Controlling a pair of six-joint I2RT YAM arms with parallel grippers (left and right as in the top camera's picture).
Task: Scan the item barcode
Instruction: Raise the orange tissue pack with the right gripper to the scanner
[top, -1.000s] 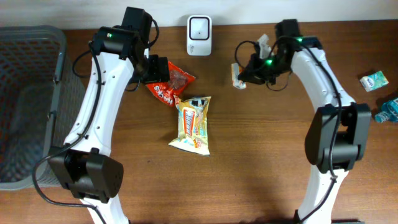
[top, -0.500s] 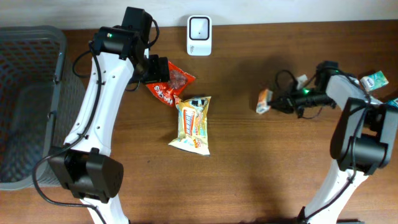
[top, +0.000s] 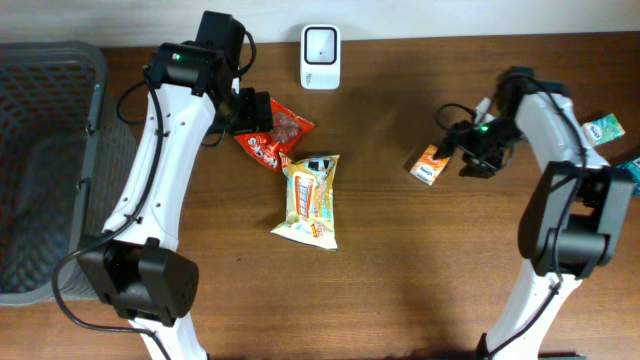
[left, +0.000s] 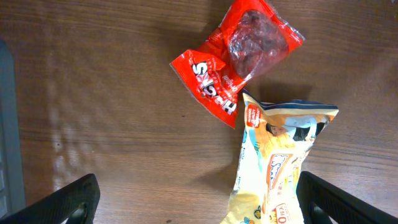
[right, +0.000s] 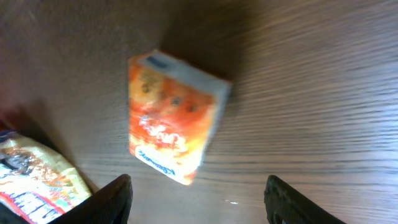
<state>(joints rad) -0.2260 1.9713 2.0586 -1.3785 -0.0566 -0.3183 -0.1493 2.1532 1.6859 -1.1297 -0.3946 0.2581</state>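
Observation:
Next, the right gripper grabs the end of the small orange soft packet nearest its fingers, so the bottom of the packet stays uncovered to scan the barcode.
A small orange soft packet (top: 431, 165) lies loose on the wooden table, right of centre. My right gripper (top: 466, 150) hovers just to its right, open, with nothing between its fingers. The right wrist view shows the packet (right: 174, 118) ahead of the spread jaws of the right gripper (right: 199, 202), apart from both. The white barcode scanner (top: 320, 43) stands at the back edge. My left gripper (top: 252, 112) is open above a red snack packet (left: 239, 59) and a yellow snack bag (left: 280, 162); in the wrist view the left gripper (left: 199, 202) holds nothing.
A grey mesh basket (top: 50, 150) fills the left side. A green packet (top: 602, 128) and a teal packet (top: 625, 178) lie at the far right edge. The yellow bag (top: 310, 200) and the red packet (top: 275, 135) lie left of centre.
My right arm swung away from the scanner to the right with the orange packet, then its jaws opened and the packet now rests on the table. The left arm stayed still.

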